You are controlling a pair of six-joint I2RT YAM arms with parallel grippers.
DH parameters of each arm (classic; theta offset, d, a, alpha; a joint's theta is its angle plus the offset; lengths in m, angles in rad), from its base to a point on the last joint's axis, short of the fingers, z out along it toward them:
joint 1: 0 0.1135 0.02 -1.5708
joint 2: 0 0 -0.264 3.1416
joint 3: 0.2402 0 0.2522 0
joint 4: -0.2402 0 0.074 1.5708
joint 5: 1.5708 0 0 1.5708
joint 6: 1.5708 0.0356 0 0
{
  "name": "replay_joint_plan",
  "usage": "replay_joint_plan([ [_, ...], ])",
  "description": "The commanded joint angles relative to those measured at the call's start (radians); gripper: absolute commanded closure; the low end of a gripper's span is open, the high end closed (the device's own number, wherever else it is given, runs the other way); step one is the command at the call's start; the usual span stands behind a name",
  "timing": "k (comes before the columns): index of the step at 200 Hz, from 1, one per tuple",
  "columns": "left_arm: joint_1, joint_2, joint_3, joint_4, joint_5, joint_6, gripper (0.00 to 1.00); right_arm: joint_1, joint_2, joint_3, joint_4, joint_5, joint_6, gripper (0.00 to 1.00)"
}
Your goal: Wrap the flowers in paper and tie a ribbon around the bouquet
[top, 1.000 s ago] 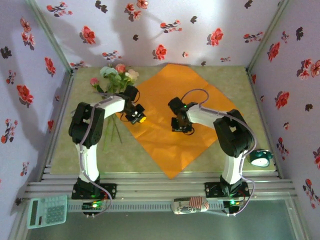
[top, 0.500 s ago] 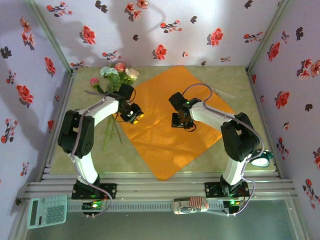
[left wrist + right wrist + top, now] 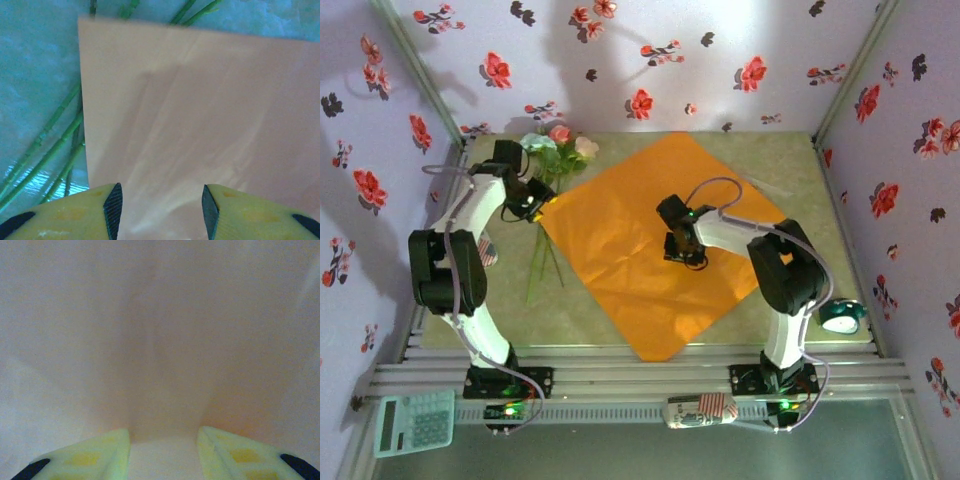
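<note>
Next, the left gripper grabs the pale flower by its green stem below the bloom [image 3: 559,180], to lay it lengthwise on the paper [image 3: 640,250] for wrapping.
The orange paper [image 3: 640,250] lies flat as a diamond in the middle of the table. The flowers [image 3: 558,150] lie at the back left, blooms toward the wall, with green stems [image 3: 535,265] running forward beside the paper's left corner. My left gripper [image 3: 532,205] hovers open over that corner; in the left wrist view the paper [image 3: 200,110] lies under the open left gripper [image 3: 160,212] with the stems [image 3: 50,150] beside its edge. My right gripper [image 3: 686,252] is low over the paper's middle, open [image 3: 162,452], with paper [image 3: 160,330] beneath it. A faint whitish strip, perhaps the ribbon [image 3: 767,187], lies at the back right.
A teal clock [image 3: 841,316] sits at the table's right front corner. A calculator [image 3: 413,421] and a striped object [image 3: 701,410] lie in front of the rail by the arm bases. Flowered walls enclose the table on three sides.
My left arm has swung left and back, from over the paper to its left corner near the flowers. The paper has shifted slightly. The right gripper has barely moved.
</note>
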Motion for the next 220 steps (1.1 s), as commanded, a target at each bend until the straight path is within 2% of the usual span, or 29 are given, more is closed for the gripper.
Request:
replay_joint_plan([
  [1,0.013,0.014,0.038,-0.039,-0.021,0.09,0.51,-0.039,-0.056,-0.125,-0.096,0.091,0.109,0.59],
  [36,0.016,0.039,0.041,-0.045,-0.049,0.136,0.52,-0.043,-0.123,-0.146,-0.074,0.075,0.115,0.61],
  [53,-0.004,0.082,0.078,-0.018,-0.05,0.21,0.55,-0.034,-0.114,-0.112,-0.067,0.059,0.098,0.61],
  [89,-0.066,0.209,0.201,0.01,-0.222,0.379,0.58,-0.031,-0.052,-0.035,-0.073,0.016,0.083,0.6],
  [136,-0.122,0.396,0.362,0.066,-0.326,0.488,0.55,-0.031,-0.002,0.009,-0.084,-0.023,0.113,0.6],
  [178,-0.145,0.536,0.497,0.066,-0.375,0.505,0.55,-0.031,0.002,0.024,-0.11,-0.029,0.114,0.6],
  [220,-0.156,0.632,0.626,-0.004,-0.426,0.55,0.55,-0.031,-0.007,0.016,-0.112,-0.042,0.116,0.6],
])
